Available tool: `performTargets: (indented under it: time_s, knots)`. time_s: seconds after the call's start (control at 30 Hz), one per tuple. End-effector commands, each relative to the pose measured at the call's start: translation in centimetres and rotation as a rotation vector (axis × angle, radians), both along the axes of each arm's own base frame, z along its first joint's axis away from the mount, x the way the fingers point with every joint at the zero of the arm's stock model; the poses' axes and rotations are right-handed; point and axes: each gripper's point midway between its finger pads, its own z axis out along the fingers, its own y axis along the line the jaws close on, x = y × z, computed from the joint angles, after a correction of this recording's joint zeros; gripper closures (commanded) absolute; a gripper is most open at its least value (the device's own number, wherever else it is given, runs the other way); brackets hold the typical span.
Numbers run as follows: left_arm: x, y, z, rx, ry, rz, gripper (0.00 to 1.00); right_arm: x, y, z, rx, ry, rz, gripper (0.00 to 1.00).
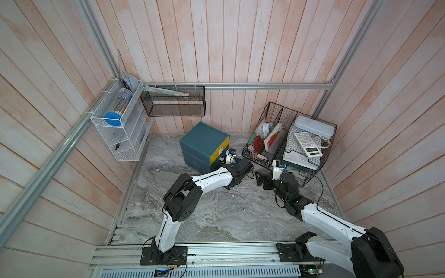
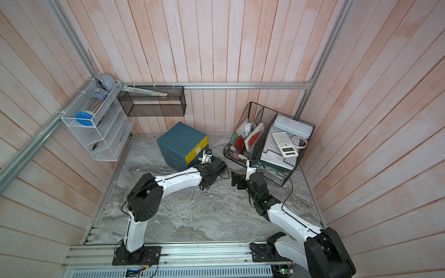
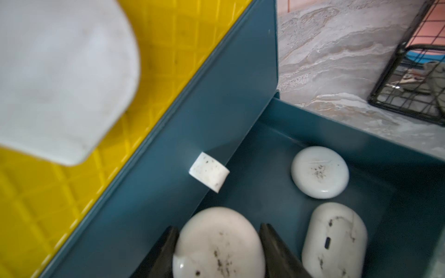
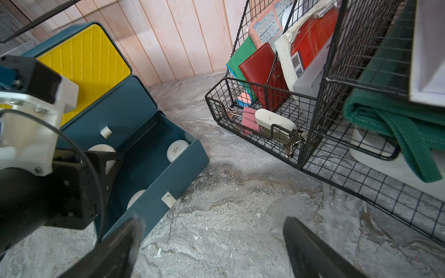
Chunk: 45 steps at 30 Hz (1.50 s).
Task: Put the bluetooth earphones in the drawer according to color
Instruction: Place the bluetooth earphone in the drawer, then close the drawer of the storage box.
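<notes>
The white case is over the free drawer bottom beside the other two and would land inside, so my left gripper needs to open.
The dark teal drawer cabinet (image 1: 203, 142) stands at the back of the table, with a yellow top front (image 3: 72, 192). Its lowest drawer (image 3: 361, 134) is pulled out. My left gripper (image 3: 218, 227) is over this open drawer, shut on a white earphone case (image 3: 218, 243). Two more white cases (image 3: 319, 172) (image 3: 334, 239) lie on the drawer floor. The right wrist view shows the same open drawer (image 4: 183, 156) with the white cases inside. My right gripper (image 4: 212, 223) hovers open and empty over the bare marble, right of the drawer. Black and pink cases are not visible.
A black wire basket (image 1: 271, 103) with notebooks, a calculator (image 1: 308, 144) and a tin stands at the right. Its front tray holds a white oblong object (image 4: 274, 120) and a pink clip. A white wire shelf (image 1: 115, 134) and a black mesh basket (image 1: 173, 106) hang on the walls.
</notes>
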Motion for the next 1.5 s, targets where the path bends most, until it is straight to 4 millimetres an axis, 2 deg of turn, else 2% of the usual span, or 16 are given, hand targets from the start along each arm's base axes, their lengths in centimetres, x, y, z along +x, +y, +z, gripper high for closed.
performTargets:
  time_s: [0.0,0.17,0.37,0.57,0.77,0.8,0.93,1.07,1.23,1.37,1.47]
  knots:
    - [0.8,0.2,0.3,0.024,-0.030,0.018,0.51,0.6,-0.3,0.8,0.002,-0.008,-0.024,0.02]
    - [1.0,0.2,0.4,0.017,-0.033,0.027,0.31,0.6,-0.4,0.8,0.003,-0.006,-0.025,0.02]
    - [0.5,-0.3,1.8,-0.062,-0.019,0.012,0.26,0.5,-0.4,0.7,-0.002,-0.004,-0.027,0.02]
    - [-1.3,-1.1,6.0,-0.207,-0.043,-0.045,0.20,0.5,-0.1,0.5,0.000,0.019,-0.014,0.02]
    - [-3.8,-0.7,10.6,-0.355,-0.078,-0.113,0.03,0.3,0.5,0.1,-0.002,0.035,0.028,0.02]
    - [-4.2,-0.4,11.5,-0.376,-0.089,-0.121,0.00,0.3,0.5,0.0,0.000,0.039,0.028,0.02]
    - [-5.7,1.3,14.2,-0.450,-0.122,-0.141,0.00,0.2,0.3,-0.1,0.006,0.040,0.021,0.02]
    - [-6.2,4.1,15.9,-0.543,-0.143,-0.137,0.00,0.0,0.5,-0.2,0.013,0.036,0.036,0.02]
    - [-5.1,8.4,16.4,-0.633,-0.135,-0.093,0.00,-0.1,1.1,-0.7,0.014,0.042,0.071,0.02]
    - [-3.5,11.5,15.6,-0.713,-0.106,-0.041,0.00,0.0,1.6,-1.3,0.013,0.060,0.096,0.03]
    - [-2.2,12.9,14.9,-0.781,-0.092,-0.017,0.00,0.1,1.9,-1.8,0.013,0.076,0.108,0.04]
